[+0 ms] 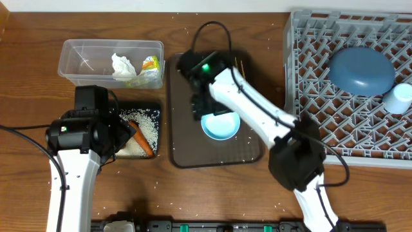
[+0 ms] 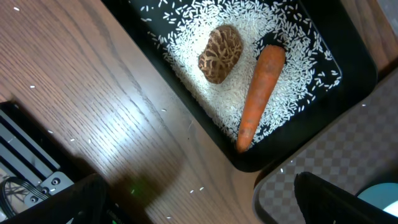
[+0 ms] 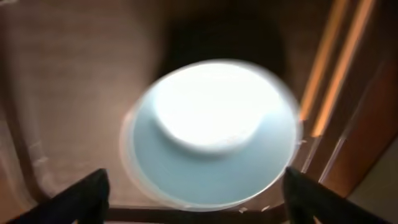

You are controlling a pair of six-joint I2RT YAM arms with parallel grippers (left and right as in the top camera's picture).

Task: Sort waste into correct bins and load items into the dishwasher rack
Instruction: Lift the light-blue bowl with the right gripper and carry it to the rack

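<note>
My right gripper should next grab the pale blue bowl's rim on one side, leaving the opposite side free, to load it tilted into the rack.
The black tray (image 2: 357,71) holds loose rice (image 2: 217,102), the orange carrot (image 2: 261,93) and the brown lump (image 2: 221,53). My left gripper (image 2: 199,205) is open and empty above bare table, just off that tray's corner. The clear tub (image 1: 109,45) holds the tissue (image 1: 122,66) and the snack wrapper (image 1: 150,64). The pale blue bowl (image 3: 211,143) sits on the brown serving tray (image 1: 187,151). My right gripper (image 3: 199,199) is open, its fingers spread to either side of the bowl. The rack (image 1: 322,103) holds the dark blue plate (image 1: 360,71) and a pale cup (image 1: 399,98).
The chopsticks (image 3: 336,74) lie on the serving tray's far side, beside the bowl, blurred. Stray rice grains dot the table. The serving tray's corner (image 2: 323,155) lies right beside the black tray. A black fixture runs along the table's front edge (image 1: 193,225).
</note>
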